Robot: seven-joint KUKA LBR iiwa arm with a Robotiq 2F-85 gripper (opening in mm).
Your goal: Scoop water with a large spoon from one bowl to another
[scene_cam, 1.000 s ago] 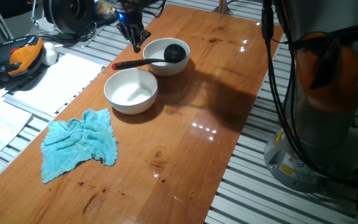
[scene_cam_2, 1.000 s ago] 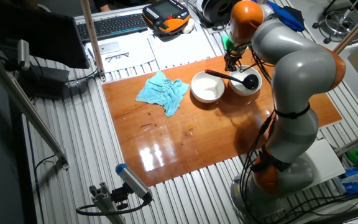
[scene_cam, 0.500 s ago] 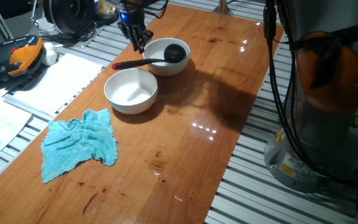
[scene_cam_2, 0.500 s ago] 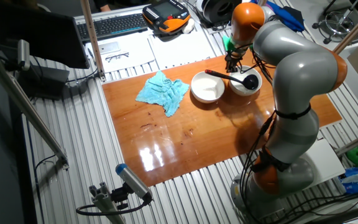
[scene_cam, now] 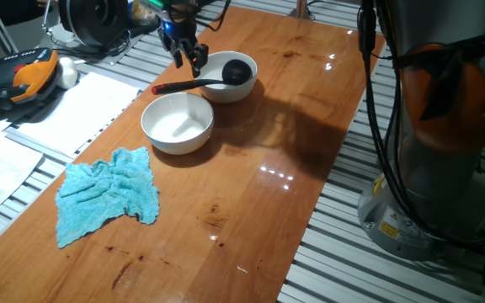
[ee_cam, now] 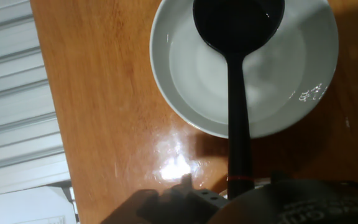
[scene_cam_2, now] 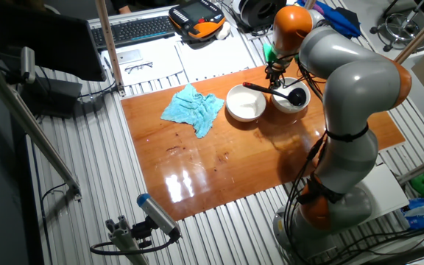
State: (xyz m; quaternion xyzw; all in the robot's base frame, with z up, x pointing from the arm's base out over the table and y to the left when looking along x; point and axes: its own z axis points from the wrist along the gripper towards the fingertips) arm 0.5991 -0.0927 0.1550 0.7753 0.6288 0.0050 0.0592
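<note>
I should next grab the ladle with my gripper by its handle [scene_cam: 185, 86] reaching out over the water bowl's rim, as the ladle's cup is wet inside the water bowl.
The large spoon [scene_cam: 194, 82], a black ladle, rests with its cup [ee_cam: 238, 22] in the far white bowl [scene_cam: 217, 91]. Its handle [ee_cam: 238, 124] slopes over the rim to a red tip [scene_cam: 157, 88]. The water [ee_cam: 278, 74] in that bowl is barely visible. A second white bowl [scene_cam: 178, 123] stands just in front, a small gap away. My gripper [scene_cam: 189, 57] hovers open above the handle at the far bowl's left rim, holding nothing. In the hand view its dark fingers [ee_cam: 166, 199] are at the lower edge, by the handle's black part. The other fixed view shows the gripper [scene_cam_2: 274, 72] over the two bowls [scene_cam_2: 246, 102].
A crumpled turquoise cloth [scene_cam: 108, 195] lies on the wooden table [scene_cam: 259, 194] in front of the bowls. Papers [scene_cam: 74, 109], a pendant [scene_cam: 23, 74] and cables sit beyond the table's left edge. The robot's base [scene_cam: 445, 151] stands at the right.
The gripper has shifted slightly right, toward the far bowl's rim. The ladle, bowls and cloth have not moved.
</note>
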